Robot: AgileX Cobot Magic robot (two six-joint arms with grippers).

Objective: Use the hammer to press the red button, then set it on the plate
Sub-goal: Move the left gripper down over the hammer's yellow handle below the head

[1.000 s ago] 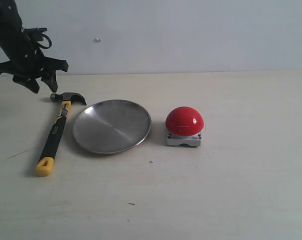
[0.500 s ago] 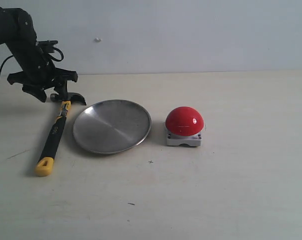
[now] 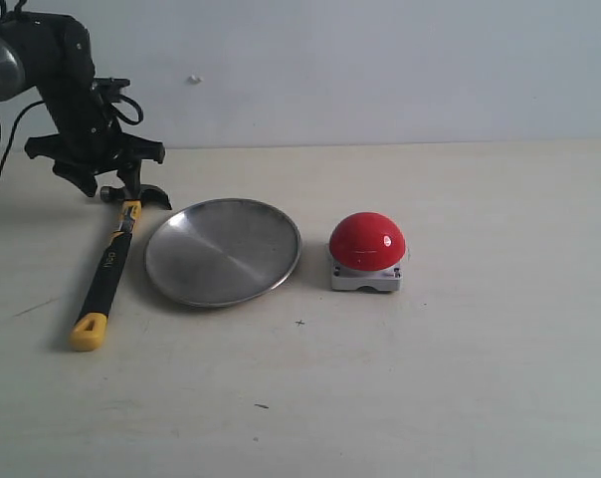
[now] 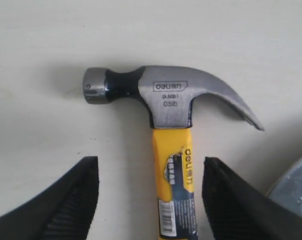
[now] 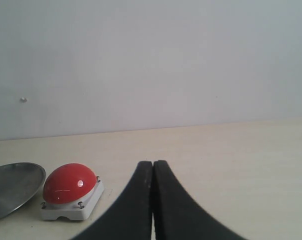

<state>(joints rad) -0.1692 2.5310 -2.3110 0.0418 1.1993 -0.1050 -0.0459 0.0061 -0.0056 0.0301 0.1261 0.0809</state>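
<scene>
The left gripper isn't ready to close yet: its fingers are above the hammer's yellow neck in the left wrist view, so it should lower first and then close on the neck.
The hammer [image 3: 109, 261] lies flat on the table at the left, head toward the wall, yellow butt toward the front. My left gripper [image 3: 109, 189] hovers over its head end, open. In the left wrist view the left gripper [image 4: 151, 165] straddles the hammer's yellow neck [image 4: 172, 170] without touching it. The silver plate [image 3: 223, 250] sits just right of the hammer. The red button [image 3: 367, 242] on its grey base stands right of the plate. My right gripper [image 5: 153, 163] is shut on nothing, and the red button [image 5: 70, 184] lies ahead of it to one side.
A pale wall runs along the back of the table. The plate's rim [image 4: 291, 182] shows at the edge of the left wrist view, close to the hammer's claw. The right arm does not show in the exterior view.
My left arm has swung rightward and lowered from the far left corner to a spot over the hammer's head. Hammer, plate and button have stayed put.
</scene>
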